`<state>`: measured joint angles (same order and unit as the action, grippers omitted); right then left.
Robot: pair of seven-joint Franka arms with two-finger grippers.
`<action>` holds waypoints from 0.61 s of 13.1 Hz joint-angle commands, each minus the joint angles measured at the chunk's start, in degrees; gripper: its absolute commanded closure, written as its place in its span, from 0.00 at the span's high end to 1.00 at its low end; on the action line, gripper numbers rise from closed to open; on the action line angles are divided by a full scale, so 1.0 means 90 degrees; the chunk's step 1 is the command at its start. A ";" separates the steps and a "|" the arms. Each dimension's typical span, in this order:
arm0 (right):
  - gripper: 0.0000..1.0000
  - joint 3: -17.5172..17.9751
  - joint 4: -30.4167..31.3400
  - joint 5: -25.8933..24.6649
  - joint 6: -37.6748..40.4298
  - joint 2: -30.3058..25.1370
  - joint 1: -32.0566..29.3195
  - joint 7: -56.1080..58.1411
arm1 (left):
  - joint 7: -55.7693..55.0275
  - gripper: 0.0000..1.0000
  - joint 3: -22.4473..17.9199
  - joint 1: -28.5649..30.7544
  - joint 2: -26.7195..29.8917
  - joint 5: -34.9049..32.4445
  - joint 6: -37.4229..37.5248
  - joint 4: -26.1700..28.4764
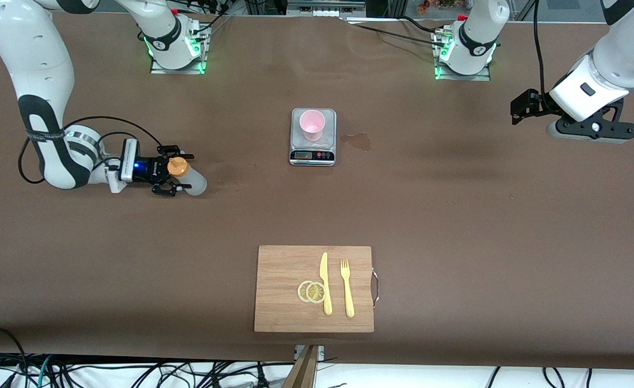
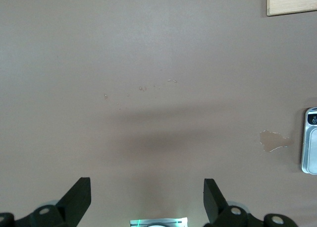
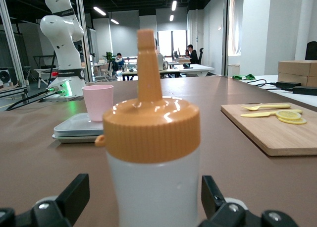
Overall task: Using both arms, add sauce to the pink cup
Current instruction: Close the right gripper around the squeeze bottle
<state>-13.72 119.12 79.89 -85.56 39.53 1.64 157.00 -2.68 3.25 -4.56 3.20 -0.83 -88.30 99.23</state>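
Observation:
My right gripper is going to grab the sauce bottle's whitish body (image 1: 195,181) next. This leaves its orange nozzle cap (image 1: 178,167) free to pour into the pink cup.
The sauce bottle (image 1: 190,178), whitish with an orange nozzle cap, stands on the table toward the right arm's end. My right gripper (image 1: 176,171) is low at the table and open, with a finger on each side of the bottle and gaps showing. In the right wrist view the bottle (image 3: 151,152) fills the space between my fingers (image 3: 74,192). The pink cup (image 1: 312,125) stands upright on the grey scale (image 1: 312,153) at mid table, and it also shows in the right wrist view (image 3: 97,100). My left gripper (image 1: 519,110) waits open and empty above bare table (image 2: 146,195) at the left arm's end.
A small wet spill (image 1: 357,141) lies beside the scale toward the left arm's end. A wooden cutting board (image 1: 290,288) with a yellow knife (image 1: 325,283), a fork (image 1: 346,288) and lemon slices (image 1: 311,291) lies nearer the front camera.

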 commanded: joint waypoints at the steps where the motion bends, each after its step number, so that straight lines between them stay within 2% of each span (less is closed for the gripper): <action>1: 1.00 -0.0018 -0.0003 0.0273 0.0083 0.0129 0.0159 0.0632 | 0.0093 1.00 0.0029 0.0038 0.0074 0.0122 -0.0003 0.0000; 4: 1.00 0.0030 -0.0013 0.0459 0.0063 0.0158 0.0267 0.0612 | 0.0093 1.00 0.0029 0.0038 0.0074 0.0122 0.0153 -0.0010; 5: 0.97 0.0108 -0.0013 0.0488 0.0054 0.0159 0.0267 0.0583 | 0.0103 1.00 0.0029 0.0038 0.0064 0.0122 0.0153 -0.0020; 7: 0.65 0.0109 -0.0042 0.0489 0.0044 0.0149 0.0277 0.0554 | 0.0093 1.00 0.0126 0.0019 0.0064 0.0122 0.0153 -0.0098; 8: 0.40 0.0109 -0.0120 0.0489 0.0024 0.0159 0.0277 0.0524 | 0.0093 1.00 0.0195 0.0028 0.0064 0.0122 0.0201 -0.0098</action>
<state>-12.81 118.94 83.01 -85.59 40.14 4.01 157.05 -2.68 3.78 -4.60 3.26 -0.81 -87.71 99.04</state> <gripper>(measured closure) 0.132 0.000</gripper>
